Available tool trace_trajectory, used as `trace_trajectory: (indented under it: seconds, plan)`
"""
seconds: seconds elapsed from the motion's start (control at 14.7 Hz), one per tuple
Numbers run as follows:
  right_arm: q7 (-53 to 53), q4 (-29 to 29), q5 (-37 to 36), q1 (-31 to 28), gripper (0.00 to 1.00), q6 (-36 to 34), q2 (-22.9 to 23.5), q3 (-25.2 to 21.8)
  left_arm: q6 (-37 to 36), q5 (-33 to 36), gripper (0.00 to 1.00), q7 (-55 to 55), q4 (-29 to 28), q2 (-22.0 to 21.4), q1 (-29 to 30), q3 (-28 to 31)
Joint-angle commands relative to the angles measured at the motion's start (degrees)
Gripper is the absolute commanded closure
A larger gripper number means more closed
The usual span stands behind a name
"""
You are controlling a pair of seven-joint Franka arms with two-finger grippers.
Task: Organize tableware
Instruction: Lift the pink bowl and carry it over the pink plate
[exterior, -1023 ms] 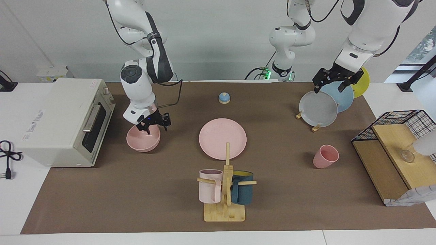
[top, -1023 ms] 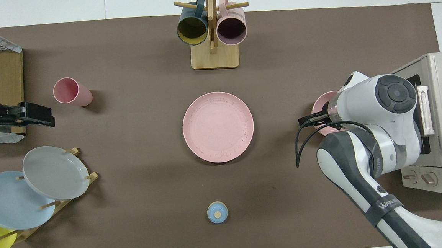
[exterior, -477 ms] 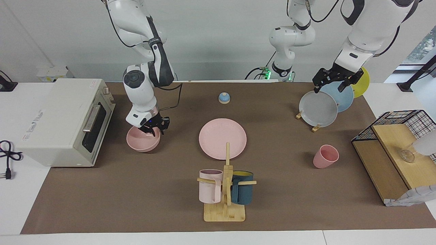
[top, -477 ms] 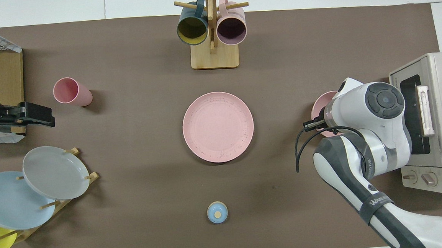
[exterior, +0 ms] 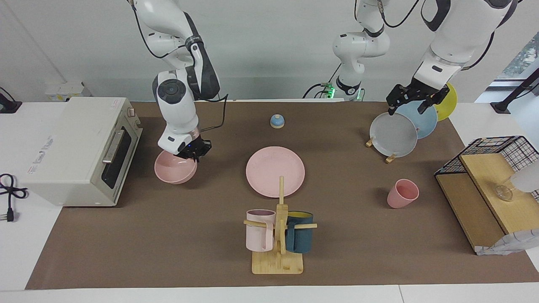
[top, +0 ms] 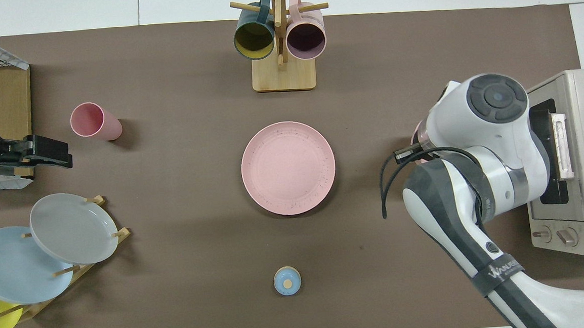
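Next, my left gripper grabs the pink tumbler cup by its rim [top: 87,104], to organize the tableware around the pink plate [top: 288,168].
The pink plate [exterior: 275,171] [top: 288,168] lies flat at the table's middle. The pink bowl [exterior: 173,169] hangs slightly tilted just above the mat in front of the toaster oven. My right gripper [exterior: 191,153] is shut on the bowl's rim on the side toward the plate. In the overhead view the right arm hides nearly all of the bowl [top: 415,138]. The pink cup [exterior: 402,193] [top: 94,121] stands toward the left arm's end. My left gripper [exterior: 410,105] [top: 48,153] waits open and empty in the air over the plate rack.
A toaster oven [exterior: 76,147] [top: 565,162] stands at the right arm's end. A mug tree [exterior: 278,235] [top: 280,38] holds two handled mugs. A rack holds gray [exterior: 393,134], blue and yellow plates. A small blue knob [exterior: 277,121] and a wire shelf [exterior: 492,185] are also there.
My right gripper closed on the bowl's rim and raised it slightly, tilting it. The right arm's wrist swung up. The left arm has not moved.
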Motion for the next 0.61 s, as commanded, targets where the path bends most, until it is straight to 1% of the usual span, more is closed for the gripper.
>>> trace_trajectory:
  seconds: [0.0,0.07,0.14,0.2,0.27,0.34,0.41,0.48,0.55]
  plan:
    - [16.6,18.3,-1.1,9.7,1.0,-7.9,8.4,0.3,1.5,-0.3,0.0,-0.6,-0.3,0.3,0.0,0.4]
    - [21.7,21.1,-1.2,12.4,1.0,-8.6,10.0,0.3,3.2,-0.3,0.0,-0.6,-0.3,1.5,0.6,0.5]
    - [25.6,26.2,-1.1,16.1,1.0,-11.3,13.7,0.3,5.9,-0.4,0.0,-0.6,0.0,5.3,0.6,0.5]
    - [29.8,32.7,-1.2,19.0,1.0,-13.0,17.8,0.3,8.3,-0.8,0.0,-0.6,0.6,8.9,0.6,0.5]
    - [34.4,37.4,-1.3,21.5,1.0,-13.6,21.7,0.3,9.9,-0.9,0.0,-0.6,1.8,13.6,0.6,0.5]
    - [37.7,39.1,-1.4,23.1,1.0,-12.4,24.3,0.3,11.9,-0.9,0.0,-0.6,4.1,18.2,0.6,0.6]
    - [39.1,39.0,-2.1,23.4,1.0,-9.0,25.8,0.4,14.2,-1.0,0.0,-0.6,5.3,21.1,0.7,0.6]
    - [39.8,38.4,-2.2,23.7,1.0,-5.4,26.5,0.5,16.0,-1.2,0.0,-0.6,5.6,23.1,1.3,0.6]
    - [40.9,36.4,-2.5,25.3,1.0,-2.9,26.7,0.6,17.8,-1.3,0.0,-0.6,5.7,24.7,1.4,0.6]
